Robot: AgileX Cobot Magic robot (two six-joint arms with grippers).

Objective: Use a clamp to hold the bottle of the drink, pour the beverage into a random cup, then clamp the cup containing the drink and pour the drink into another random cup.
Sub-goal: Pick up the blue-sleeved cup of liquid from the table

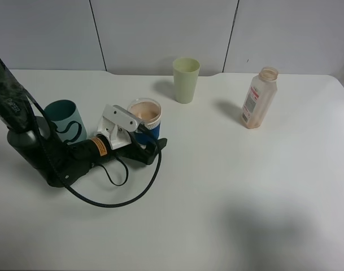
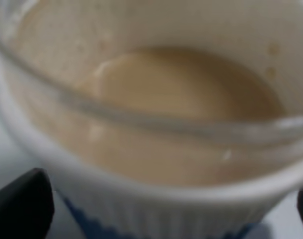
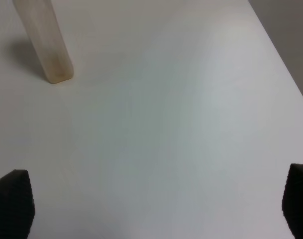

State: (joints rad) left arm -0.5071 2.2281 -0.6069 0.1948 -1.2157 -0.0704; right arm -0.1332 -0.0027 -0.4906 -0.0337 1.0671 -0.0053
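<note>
The robot's left gripper should next grab the white cup by its blue band, and then the robot will pour the drink into the pale green tumbler [image 1: 186,79].
The short white cup with a blue band [image 1: 144,117] stands left of centre, holding tan milky drink [image 2: 186,94]. My left gripper [image 1: 146,131], the clamp, lies low on the table, open, with one finger [image 2: 22,204] on each side of the cup's base. Whether the fingers touch the cup is unclear. At the back right the bottle [image 1: 258,99] stands upright with only a tan film inside; the right wrist view also shows the bottle [image 3: 44,45]. My right gripper [image 3: 156,204] is open over bare table, out of the exterior view. The pale green tumbler [image 1: 186,79] stands at the back centre.
A dark teal cup [image 1: 64,119] stands just behind the left arm, close to its black cable loop [image 1: 112,192]. The white table [image 1: 245,192] ends at a grey wall behind and has its edge near the bottle on the right.
</note>
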